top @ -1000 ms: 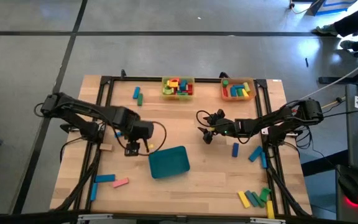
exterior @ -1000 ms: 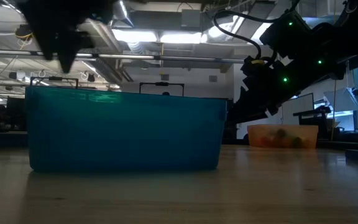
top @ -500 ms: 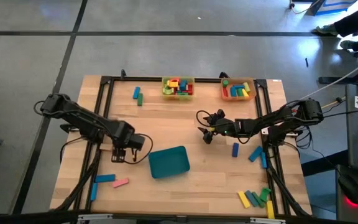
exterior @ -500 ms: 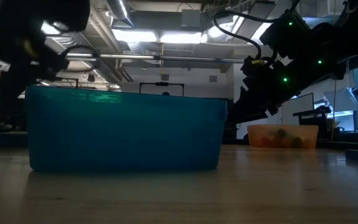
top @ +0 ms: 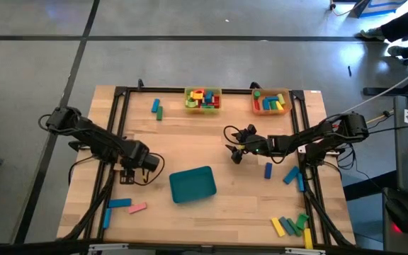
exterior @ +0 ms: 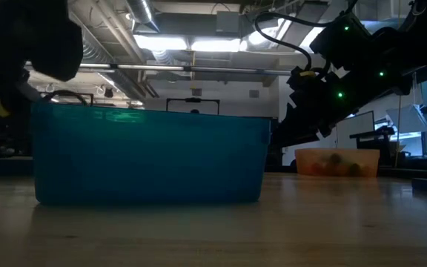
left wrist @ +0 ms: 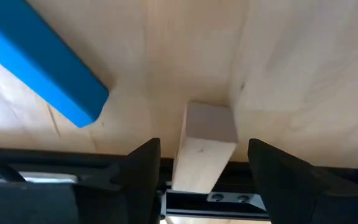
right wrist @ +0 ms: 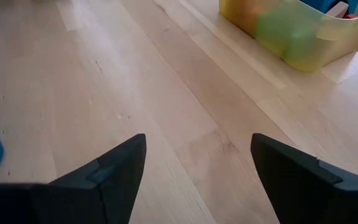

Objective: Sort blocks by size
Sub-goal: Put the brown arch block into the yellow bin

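My left gripper needs to go lower before it closes on the block, because its fingers are still above the pale wooden block's top [left wrist: 209,124] and short of its sides.
A plain pale wooden block [left wrist: 207,146] lies flat on the table near its left side [top: 122,170]. My left gripper [left wrist: 202,144] [top: 129,174] points steeply down over it. It is open, with one finger on each side of the block and a gap at both. A blue bar [left wrist: 42,68] lies just beyond. My right gripper [top: 235,153] [right wrist: 197,180] waits open above the table's middle and holds nothing. Yellow [top: 202,99] and orange [top: 271,101] trays at the far edge hold several blocks.
A teal tray [top: 192,184] [exterior: 150,156] stands right of the left gripper. Loose blocks lie about: blue and green at the far left [top: 156,108], blue and pink at the near left [top: 127,205], blue ones by the right arm [top: 268,170], and several at the near right corner [top: 291,225].
My left gripper has moved from beside the teal tray's far left corner toward the table's left edge and down. It has tipped to point more steeply at the table and now straddles the wooden block. Its fingers have stayed open.
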{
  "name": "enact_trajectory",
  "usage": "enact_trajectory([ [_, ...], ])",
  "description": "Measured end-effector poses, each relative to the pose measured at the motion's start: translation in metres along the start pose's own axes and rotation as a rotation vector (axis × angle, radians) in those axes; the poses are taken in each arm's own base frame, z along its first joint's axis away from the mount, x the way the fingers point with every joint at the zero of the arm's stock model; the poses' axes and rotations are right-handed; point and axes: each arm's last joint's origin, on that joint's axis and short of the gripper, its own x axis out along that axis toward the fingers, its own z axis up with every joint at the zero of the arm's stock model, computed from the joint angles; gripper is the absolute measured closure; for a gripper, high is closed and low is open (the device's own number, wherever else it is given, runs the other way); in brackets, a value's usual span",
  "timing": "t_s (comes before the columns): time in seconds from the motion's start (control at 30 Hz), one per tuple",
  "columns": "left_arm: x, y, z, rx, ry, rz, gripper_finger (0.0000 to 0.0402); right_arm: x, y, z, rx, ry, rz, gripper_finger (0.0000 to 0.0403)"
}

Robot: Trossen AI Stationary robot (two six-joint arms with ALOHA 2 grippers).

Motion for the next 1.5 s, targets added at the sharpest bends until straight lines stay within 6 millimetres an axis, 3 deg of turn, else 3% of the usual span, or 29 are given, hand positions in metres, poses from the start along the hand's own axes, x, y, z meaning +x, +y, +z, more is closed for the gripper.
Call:
enact_trajectory([
  [0.47,0.032,0.001,0.003,-0.096,0.056,-0.031,0.0179,0.0,0.0,0.0,-0.001,0.002,-0.001,0.0111],
  [0.57,0.035,0.0,0.005,-0.09,0.088,-0.031,0.0202,0.0,0.0,0.0,-0.001,0.001,-0.001,0.0111],
  [0.73,0.036,0.0,0.007,-0.085,0.105,-0.026,0.0279,0.0,0.0,0.0,-0.001,0.001,-0.001,0.0111],
  [0.8,0.034,0.0,0.009,-0.081,0.095,-0.025,0.0285,0.0,0.0,0.0,-0.001,0.002,-0.001,0.0111],
  [0.97,0.02,-0.001,0.019,-0.082,0.017,-0.001,0.0285,0.0,0.0,0.0,-0.001,0.001,-0.001,0.0111],
  [1.2,-0.019,0.001,0.042,-0.019,-0.149,0.021,0.0285,0.0,0.0,0.0,-0.001,0.001,-0.001,0.0111],
  [1.5,-0.073,0.028,0.066,0.02,-0.353,0.083,0.0284,0.0,0.0,0.0,-0.001,0.002,-0.001,0.0111],
])
